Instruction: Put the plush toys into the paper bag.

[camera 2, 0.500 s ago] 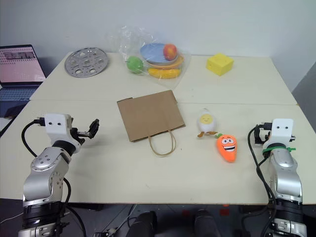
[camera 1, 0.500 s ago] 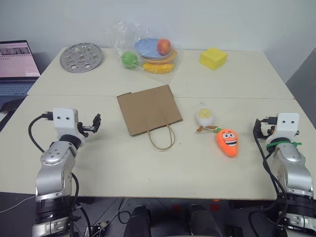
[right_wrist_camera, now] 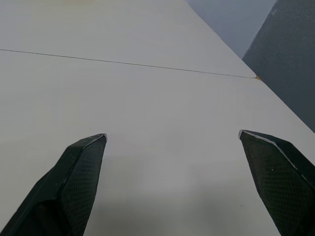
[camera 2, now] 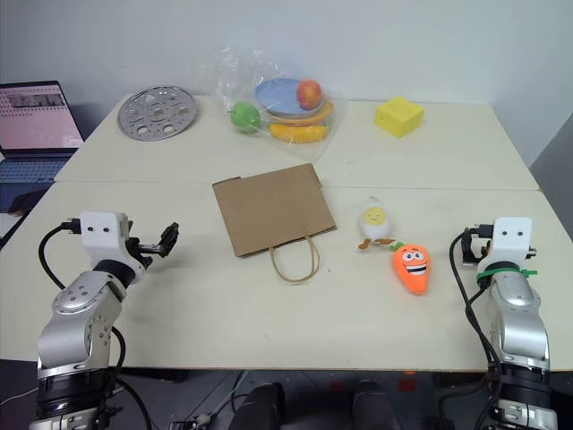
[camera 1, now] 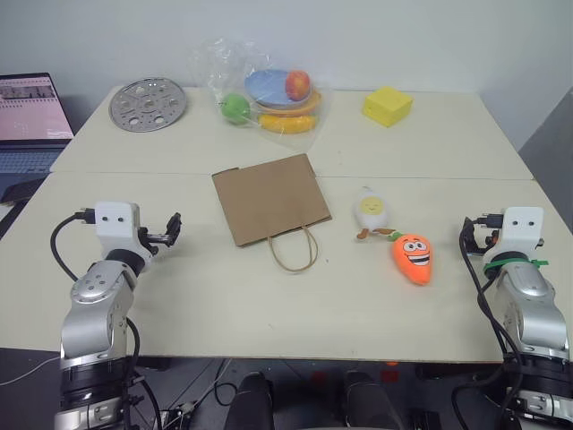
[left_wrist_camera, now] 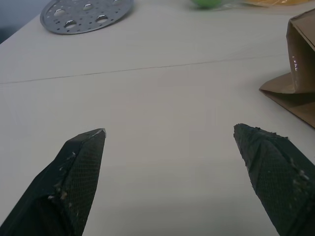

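The left gripper picks up the bag by the cord handle looping out past the bag's opening next, since the brown paper bag lies flat on the tabletop.
The brown paper bag lies flat in the middle of the table, with its cord handles toward the near edge. To its right are the plush toys, the white egg and, just nearer, the orange carrot. My left gripper hovers open left of the bag, well apart from it, with nothing between its fingers. The bag's corner shows beyond them in the left wrist view. Far to the right of the carrot, my right gripper is open over bare table.
At the back stand a perforated metal disc, a clear plastic bag of plastic fruit and plates and a yellow block. A laptop sits off the table's left. A seam runs across the tabletop behind the bag.
My left gripper has dipped slightly toward the near edge. The toys, the bag and the right arm have not moved.
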Motion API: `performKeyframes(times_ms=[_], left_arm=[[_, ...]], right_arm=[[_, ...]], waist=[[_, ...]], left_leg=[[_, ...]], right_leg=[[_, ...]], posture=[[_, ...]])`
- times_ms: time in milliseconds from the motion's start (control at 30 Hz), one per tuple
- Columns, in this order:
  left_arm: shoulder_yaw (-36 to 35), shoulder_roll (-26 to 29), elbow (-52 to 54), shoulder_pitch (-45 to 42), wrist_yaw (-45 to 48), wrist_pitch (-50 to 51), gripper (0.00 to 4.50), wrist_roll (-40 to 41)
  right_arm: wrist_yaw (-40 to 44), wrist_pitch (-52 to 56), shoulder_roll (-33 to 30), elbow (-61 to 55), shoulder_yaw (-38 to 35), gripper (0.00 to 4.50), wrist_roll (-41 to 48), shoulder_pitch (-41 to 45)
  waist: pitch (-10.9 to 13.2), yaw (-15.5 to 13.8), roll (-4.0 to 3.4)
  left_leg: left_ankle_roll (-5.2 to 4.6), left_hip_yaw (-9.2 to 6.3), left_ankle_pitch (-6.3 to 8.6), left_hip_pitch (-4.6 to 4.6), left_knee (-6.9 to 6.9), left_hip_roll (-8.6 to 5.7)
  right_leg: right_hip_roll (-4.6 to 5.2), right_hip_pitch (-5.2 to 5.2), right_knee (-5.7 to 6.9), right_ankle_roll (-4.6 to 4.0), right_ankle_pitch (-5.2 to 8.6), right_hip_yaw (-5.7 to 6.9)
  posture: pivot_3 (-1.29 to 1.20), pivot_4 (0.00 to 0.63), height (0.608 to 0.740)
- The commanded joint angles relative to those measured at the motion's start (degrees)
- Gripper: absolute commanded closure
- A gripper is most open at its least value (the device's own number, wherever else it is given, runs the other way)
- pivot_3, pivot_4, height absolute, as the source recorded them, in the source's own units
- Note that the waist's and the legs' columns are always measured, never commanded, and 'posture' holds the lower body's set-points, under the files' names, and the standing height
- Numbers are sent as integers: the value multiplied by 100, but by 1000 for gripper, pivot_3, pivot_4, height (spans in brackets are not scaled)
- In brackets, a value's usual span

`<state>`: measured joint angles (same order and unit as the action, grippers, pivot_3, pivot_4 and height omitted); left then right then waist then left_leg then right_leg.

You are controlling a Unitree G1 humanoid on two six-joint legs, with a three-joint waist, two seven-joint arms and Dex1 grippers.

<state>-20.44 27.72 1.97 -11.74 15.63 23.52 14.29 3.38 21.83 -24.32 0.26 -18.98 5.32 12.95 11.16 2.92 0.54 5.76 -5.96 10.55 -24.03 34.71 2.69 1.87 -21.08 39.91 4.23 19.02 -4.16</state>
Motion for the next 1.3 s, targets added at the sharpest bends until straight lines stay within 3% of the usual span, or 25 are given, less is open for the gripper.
performKeyframes(times_ms=[33, 533, 700, 833, 933, 1033, 1167, 1300], left_arm=[[-47, 8, 302, -39, 36, 19, 41, 117], [76, 69, 357, -40, 330, 29, 41, 321], [242, 709, 367, -114, 1577, -234, 41, 557], [761, 1315, 461, -406, 3317, -500, 41, 946], [1444, 1506, 430, -578, 4168, -1052, 41, 688], [2026, 1573, 93, -824, 4694, -1639, 41, 278], [2747, 1268, -576, -1249, 5151, -2638, 41, -219], [3027, 1011, -1233, -1566, 5311, -3308, 41, -484]], right_arm=[[-21, -33, -93, -223, -81, 0, -40, 31], [355, -83, -253, -262, -175, 0, 141, 15], [1486, -182, -780, -411, -180, 0, 721, 233], [3646, -306, -1589, -808, 349, 0, 1552, 545], [4284, 445, -1701, -1443, 491, 0, 2509, 675], [4518, 1103, -1857, -2193, 629, 0, 3150, 604], [4676, 1574, -2216, -3528, 804, 0, 3685, 133], [4399, 1894, -2281, -4080, 702, 0, 4182, 143]], waist=[[0, 0, 0], [0, -1, 0], [2, 4, 0], [6, 29, -4], [4, 29, -2], [5, 14, -3], [5, -76, -4], [5, -101, 0]], left_leg=[[0, 0, 0, 0, 0, 0], [0, 0, 0, 0, 0, 0], [0, 2, 0, 0, 0, 0], [0, 4, 0, 0, -1, 0], [-1, 4, 0, 0, -5, 3], [-1, 2, 1, -3, -18, 3], [-1, -5, 1, -23, -19, 3], [-2, -6, 1, -36, -13, 2]], right_leg=[[0, 0, 0, 0, 0, 0], [0, 0, 0, 0, 0, 0], [0, -2, 0, 0, 0, 0], [0, 0, -5, 0, 0, 0], [-1, 2, -14, 1, 1, 1], [-2, 3, -26, 0, 0, 3], [-2, -8, -42, 0, 0, 10], [-2, -9, -54, 1, 0, 12]], posture=[[0, 150, 740], [0, 150, 740], [0, 150, 740], [0, 150, 740], [0, 150, 740], [0, 150, 740], [0, 150, 740], [0, 150, 740]])
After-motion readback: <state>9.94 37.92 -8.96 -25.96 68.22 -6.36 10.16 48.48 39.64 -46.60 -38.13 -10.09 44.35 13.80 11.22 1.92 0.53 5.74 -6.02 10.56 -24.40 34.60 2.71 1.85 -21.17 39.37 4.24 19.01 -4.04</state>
